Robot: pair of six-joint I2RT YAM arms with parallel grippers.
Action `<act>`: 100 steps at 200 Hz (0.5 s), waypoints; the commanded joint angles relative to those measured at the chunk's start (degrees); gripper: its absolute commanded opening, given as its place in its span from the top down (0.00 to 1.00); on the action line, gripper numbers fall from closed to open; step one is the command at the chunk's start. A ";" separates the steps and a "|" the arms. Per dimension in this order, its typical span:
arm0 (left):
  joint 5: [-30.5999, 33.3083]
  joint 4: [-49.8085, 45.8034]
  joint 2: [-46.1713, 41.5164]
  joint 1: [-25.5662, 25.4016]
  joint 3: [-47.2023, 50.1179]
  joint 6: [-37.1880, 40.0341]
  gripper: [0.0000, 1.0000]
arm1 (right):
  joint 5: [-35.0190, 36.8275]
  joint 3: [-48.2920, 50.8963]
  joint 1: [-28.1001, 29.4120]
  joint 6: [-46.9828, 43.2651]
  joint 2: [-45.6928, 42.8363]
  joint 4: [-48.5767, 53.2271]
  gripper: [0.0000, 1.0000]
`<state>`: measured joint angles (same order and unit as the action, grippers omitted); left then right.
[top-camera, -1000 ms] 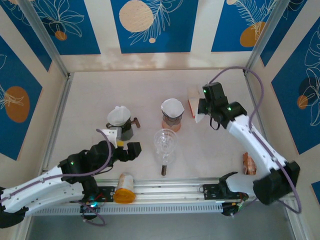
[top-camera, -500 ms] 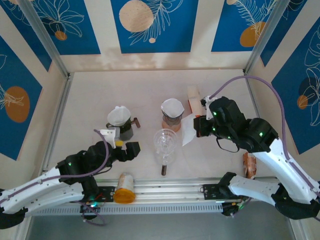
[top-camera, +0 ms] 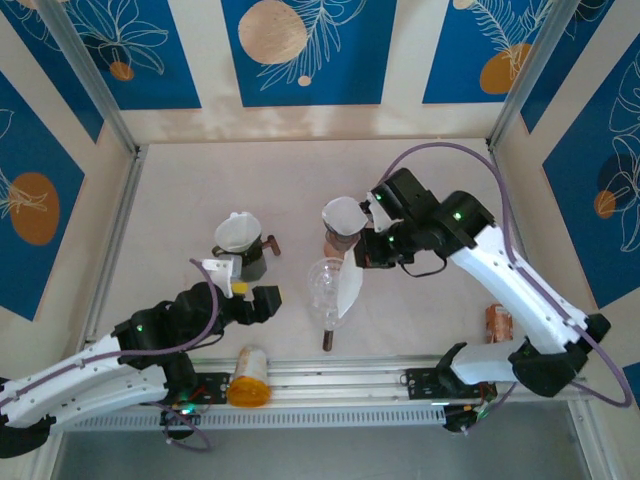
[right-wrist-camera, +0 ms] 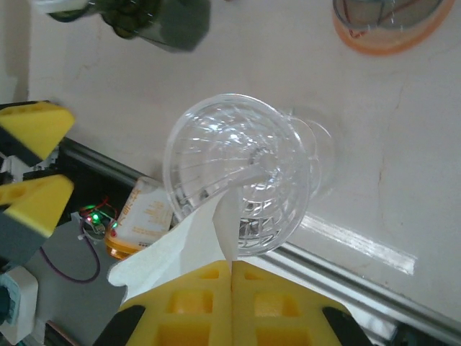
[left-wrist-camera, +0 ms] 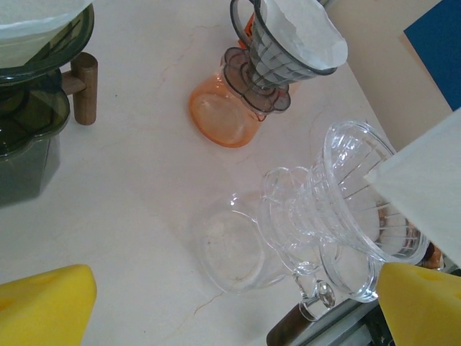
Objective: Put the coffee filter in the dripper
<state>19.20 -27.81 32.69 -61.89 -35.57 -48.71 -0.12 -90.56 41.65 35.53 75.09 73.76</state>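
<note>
The filter would fall outside if my right gripper opened now: only its tip is over the dripper's opening (right-wrist-camera: 238, 169), and most is beyond the dripper's rim. I should lower my right gripper about 6 cm and move it about 4 cm outward first, then let go of the filter.
The clear glass dripper (top-camera: 328, 283) sits on a glass carafe near the table's front middle. My right gripper (top-camera: 366, 260) is shut on the white paper coffee filter (top-camera: 350, 287), which hangs over the dripper's right rim. In the right wrist view the filter (right-wrist-camera: 176, 252) is pinched between the yellow pads (right-wrist-camera: 209, 295), and its folded tip reaches into the dripper's mouth (right-wrist-camera: 238, 169). My left gripper (top-camera: 250, 290) stands open just left of the dripper, with nothing between its fingers. The left wrist view shows the dripper (left-wrist-camera: 360, 209) with the filter's corner (left-wrist-camera: 425, 184) above it.
A dark dripper with a filter stands on an orange carafe (top-camera: 343, 228) behind the clear one. A second dark dripper with a filter (top-camera: 240, 240) is at the left. An orange-lidded bottle (top-camera: 250, 375) lies by the front rail, and a copper object (top-camera: 497, 325) lies at the right.
My right arm has swung left and toward the front with the filter, from the back right to over the clear dripper. The left arm has hardly moved.
</note>
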 commanded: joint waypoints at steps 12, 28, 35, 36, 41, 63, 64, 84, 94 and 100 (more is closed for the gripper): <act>-2.44 2.14 0.26 0.53 -2.46 2.76 0.00 | -3.24 -2.89 -1.65 -0.16 3.78 4.59 1.00; -4.63 3.87 0.91 0.80 -3.03 3.98 0.00 | -1.84 -3.79 -1.39 -0.43 5.78 5.24 1.00; -6.42 5.19 1.42 1.11 -3.09 4.59 0.00 | -1.41 -4.14 -1.31 -0.50 6.66 5.43 1.00; -6.70 5.29 1.51 1.13 -3.14 4.63 0.00 | -1.30 -4.21 -1.31 -0.53 6.79 5.43 1.00; -7.96 5.99 2.07 1.49 -3.33 4.89 0.00 | -0.91 -4.39 -1.31 -0.54 7.33 5.37 1.00; -13.56 9.29 4.97 3.09 -4.24 5.64 0.00 | 0.14 -5.34 -0.85 -0.81 9.68 5.25 1.00; -13.65 9.45 5.08 3.18 -4.24 5.60 0.00 | 0.26 -5.33 -0.81 -0.85 9.75 5.26 1.00; -17.98 14.21 7.39 4.35 -3.88 5.64 0.00 | 1.93 -6.15 0.24 -1.31 11.75 5.35 1.00; -19.42 16.88 8.52 4.82 -3.51 5.64 0.00 | 2.67 -6.31 0.66 -1.59 12.49 5.27 1.00; -20.46 18.30 9.27 5.13 -3.35 5.64 0.00 | 3.28 -6.35 1.04 -1.73 12.94 5.21 1.00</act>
<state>5.50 -17.67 40.05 -58.06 -38.22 -44.40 1.23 -94.91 41.39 35.00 86.50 77.25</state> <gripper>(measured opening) 0.998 0.061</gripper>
